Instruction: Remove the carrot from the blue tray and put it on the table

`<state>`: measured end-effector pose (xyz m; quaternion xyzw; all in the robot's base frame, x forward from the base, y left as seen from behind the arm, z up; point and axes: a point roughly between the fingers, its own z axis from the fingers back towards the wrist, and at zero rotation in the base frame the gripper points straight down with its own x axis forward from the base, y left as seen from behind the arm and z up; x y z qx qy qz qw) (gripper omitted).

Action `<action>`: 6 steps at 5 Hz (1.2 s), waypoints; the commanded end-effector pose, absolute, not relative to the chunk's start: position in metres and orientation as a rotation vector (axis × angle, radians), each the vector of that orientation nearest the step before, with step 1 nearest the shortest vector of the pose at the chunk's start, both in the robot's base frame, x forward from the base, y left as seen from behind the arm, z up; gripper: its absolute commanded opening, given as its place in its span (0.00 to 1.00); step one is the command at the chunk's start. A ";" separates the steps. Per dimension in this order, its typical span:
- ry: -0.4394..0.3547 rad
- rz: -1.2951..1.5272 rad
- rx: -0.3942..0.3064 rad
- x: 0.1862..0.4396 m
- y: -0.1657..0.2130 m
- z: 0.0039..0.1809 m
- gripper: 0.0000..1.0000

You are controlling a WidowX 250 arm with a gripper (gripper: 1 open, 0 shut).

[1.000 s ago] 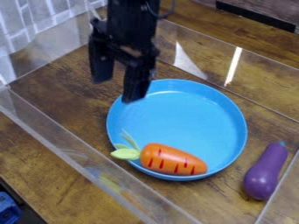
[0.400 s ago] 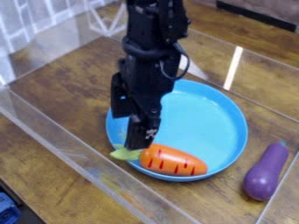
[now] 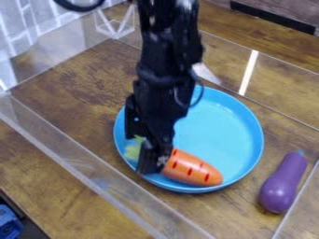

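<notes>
My gripper takes hold of the carrot point(image 3: 191, 168) by its leafy green top point(image 3: 140, 154) next, to remove it from the blue tray.
The orange carrot point(image 3: 191, 168) with dark stripes lies at the near edge of the round blue tray point(image 3: 230, 126), its light green top point(image 3: 132, 149) pointing left. My black gripper point(image 3: 145, 147) points straight down over the carrot's leafy end, jaws open, fingers point(image 3: 152, 159) low at the tray's surface and straddling the spot where the top meets the orange body. Part of the green top is hidden behind the fingers. Nothing is clamped between the jaws. The tray rests on the dark wood-grain table point(image 3: 62, 98).
A purple eggplant point(image 3: 283, 182) lies on the table right of the tray. Clear plastic walls point(image 3: 75, 163) border the tabletop at the front and left. Bare wood shows to the left of the tray and behind it.
The gripper has come down and toward the near side, from above the tray's far left rim to the carrot's leafy end, rolling its wrist on the way. The carrot has turned slightly, its leafy end shifting away from the near rim.
</notes>
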<state>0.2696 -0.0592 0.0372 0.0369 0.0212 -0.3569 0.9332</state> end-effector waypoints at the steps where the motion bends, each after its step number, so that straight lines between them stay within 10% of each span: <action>1: 0.000 -0.773 0.094 0.277 -0.065 0.028 1.00; 4: -0.015 -0.769 0.103 0.280 -0.070 0.020 1.00; 5: -0.026 -0.766 0.101 0.281 -0.071 0.019 0.00; 6: -0.041 -0.766 0.097 0.282 -0.072 0.018 0.00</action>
